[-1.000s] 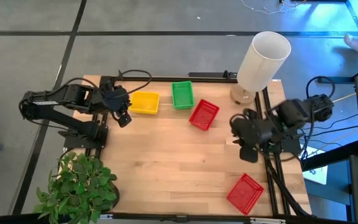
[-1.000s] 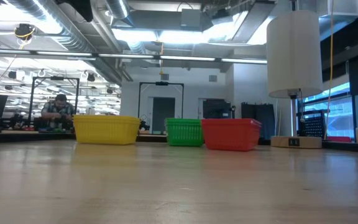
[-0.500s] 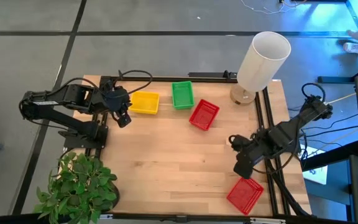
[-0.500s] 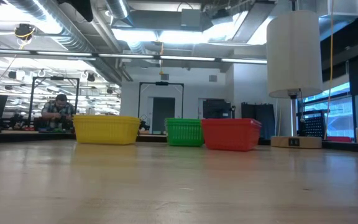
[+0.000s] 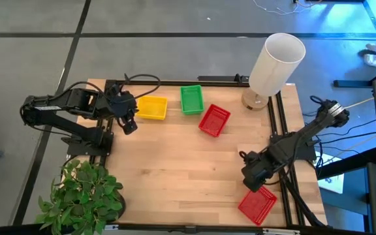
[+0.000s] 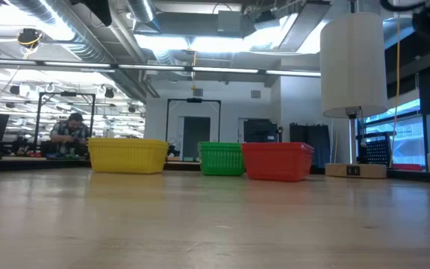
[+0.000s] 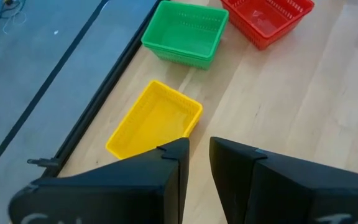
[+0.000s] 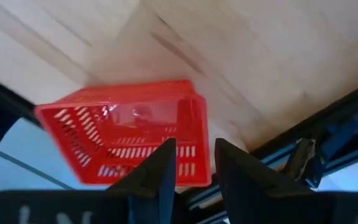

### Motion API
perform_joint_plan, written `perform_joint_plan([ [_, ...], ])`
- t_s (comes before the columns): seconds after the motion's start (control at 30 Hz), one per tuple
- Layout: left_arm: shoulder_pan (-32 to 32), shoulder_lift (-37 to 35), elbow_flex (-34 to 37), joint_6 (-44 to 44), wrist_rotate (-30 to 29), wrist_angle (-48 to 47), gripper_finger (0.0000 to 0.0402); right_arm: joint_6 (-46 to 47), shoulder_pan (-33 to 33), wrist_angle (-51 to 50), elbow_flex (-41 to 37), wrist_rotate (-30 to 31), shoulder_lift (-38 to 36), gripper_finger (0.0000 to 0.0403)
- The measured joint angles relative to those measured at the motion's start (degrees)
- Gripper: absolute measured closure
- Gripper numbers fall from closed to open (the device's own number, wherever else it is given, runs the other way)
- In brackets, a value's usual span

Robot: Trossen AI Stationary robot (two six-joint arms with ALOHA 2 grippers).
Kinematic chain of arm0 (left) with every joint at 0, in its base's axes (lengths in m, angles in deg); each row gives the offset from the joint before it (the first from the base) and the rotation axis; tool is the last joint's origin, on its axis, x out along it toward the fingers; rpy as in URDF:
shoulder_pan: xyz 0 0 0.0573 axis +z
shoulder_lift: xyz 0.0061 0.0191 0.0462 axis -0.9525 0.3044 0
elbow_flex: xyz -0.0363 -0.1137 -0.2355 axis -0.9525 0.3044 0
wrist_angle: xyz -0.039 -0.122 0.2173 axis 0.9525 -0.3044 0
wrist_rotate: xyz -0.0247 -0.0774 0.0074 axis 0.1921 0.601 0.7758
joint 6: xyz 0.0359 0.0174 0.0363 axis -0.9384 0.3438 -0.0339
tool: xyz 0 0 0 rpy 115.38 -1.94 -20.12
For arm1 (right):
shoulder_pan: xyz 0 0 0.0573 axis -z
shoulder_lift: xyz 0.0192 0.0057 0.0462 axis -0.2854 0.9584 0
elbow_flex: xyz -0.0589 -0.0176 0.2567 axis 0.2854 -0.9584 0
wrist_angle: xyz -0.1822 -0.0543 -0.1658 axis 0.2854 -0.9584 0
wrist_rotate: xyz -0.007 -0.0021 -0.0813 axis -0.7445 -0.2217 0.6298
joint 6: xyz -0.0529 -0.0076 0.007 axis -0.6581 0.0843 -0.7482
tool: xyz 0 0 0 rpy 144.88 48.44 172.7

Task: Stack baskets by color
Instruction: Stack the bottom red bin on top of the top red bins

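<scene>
My right gripper should stack this red basket into the other red basket (image 5: 215, 121). Next, it needs to take hold of this one by its short end rim (image 5: 270, 191).
Along the table's far side, a yellow basket (image 5: 152, 108), a green basket (image 5: 191, 99) and a red basket (image 5: 214, 120) stand on their bottoms in a row; the low view shows the same yellow basket (image 6: 128, 155), green basket (image 6: 221, 158) and red basket (image 6: 277, 161). A second red basket (image 5: 258, 203) lies near the near right corner. My right gripper (image 8: 194, 163) hangs open just above this red basket (image 8: 123, 134), pointing steeply down and touching nothing. My left gripper (image 7: 194, 165) waits open and empty near the yellow basket (image 7: 157, 118).
A tall white cylinder (image 5: 276, 62) on a round base stands at the far right. A potted plant (image 5: 83, 196) fills the near left corner. Black frame rails (image 5: 282, 130) run along the table's right edge. Bare wood lies across the table's middle.
My right gripper has come down and toward the table's near edge, rolling its wrist as it went, and now hangs over the red basket at the near right corner. Its fingers have kept their gap. The baskets have not moved.
</scene>
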Motion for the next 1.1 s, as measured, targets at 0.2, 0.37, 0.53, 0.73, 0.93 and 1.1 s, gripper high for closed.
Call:
perform_joint_plan([
  [0.2,0.00,0.00,0.00,-0.59,0.13,1.51,0.0347,-0.13,0.00,4.21,-5.24,-0.79,-0.01,0.0292],
  [0.37,0.00,0.00,0.00,-0.57,0.15,1.77,0.0347,-0.26,-0.32,8.68,-8.28,-1.74,-0.01,0.0292],
  [0.53,0.02,0.00,0.00,-0.54,0.15,1.77,0.0347,-0.26,-1.07,11.91,-10.27,-2.86,-0.01,0.0292],
  [0.73,0.01,0.00,0.00,-0.49,0.17,1.77,0.0347,-0.22,-2.89,13.00,-11.37,-3.25,-0.01,0.0292],
  [0.93,0.00,0.00,0.00,-0.44,0.17,1.79,0.0347,-0.24,-4.19,14.19,-11.43,-2.42,-0.01,0.0292],
  [1.1,0.01,0.00,0.00,-0.44,0.17,1.78,0.0347,-0.24,-5.21,14.20,-11.43,-0.61,0.16,0.0292],
])
